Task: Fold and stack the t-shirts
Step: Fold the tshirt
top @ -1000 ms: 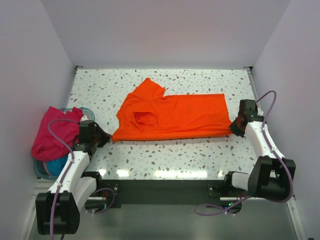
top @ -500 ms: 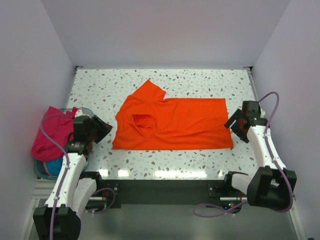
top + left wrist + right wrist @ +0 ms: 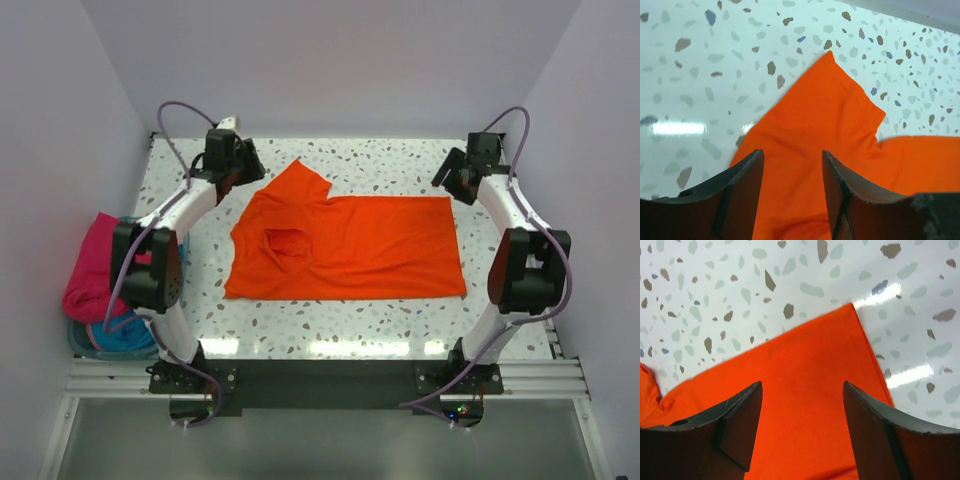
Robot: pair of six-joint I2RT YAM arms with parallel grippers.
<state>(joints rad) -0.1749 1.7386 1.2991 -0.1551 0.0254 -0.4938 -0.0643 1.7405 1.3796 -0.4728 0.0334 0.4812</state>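
Next, my left gripper grabs the sleeve of the orange t-shirt [image 3: 345, 245] by its far tip, to fold that sleeve back over the t-shirt.
An orange t-shirt [image 3: 345, 245] lies folded lengthwise on the speckled table, one sleeve [image 3: 300, 180] pointing to the far side. My left gripper [image 3: 252, 165] hovers open beside that sleeve; in the left wrist view the sleeve [image 3: 825, 100] shows between and beyond the empty left gripper [image 3: 792, 160]. My right gripper [image 3: 447, 172] is open over the shirt's far right corner [image 3: 852, 307], and the right gripper [image 3: 802, 390] has nothing between its fingers. A magenta-pink t-shirt [image 3: 88, 268] and teal-blue cloth [image 3: 122, 335] sit bunched at the left.
The pink and teal cloth rest in a pale blue tub [image 3: 78, 345] at the table's left edge. White walls close in the back and both sides. Both arms stretch along the table's left and right sides toward the far end.
Both grippers opened and let go of the shirt's near corners, then swung from the near edge to the far side. The shirt's near hem settled flat.
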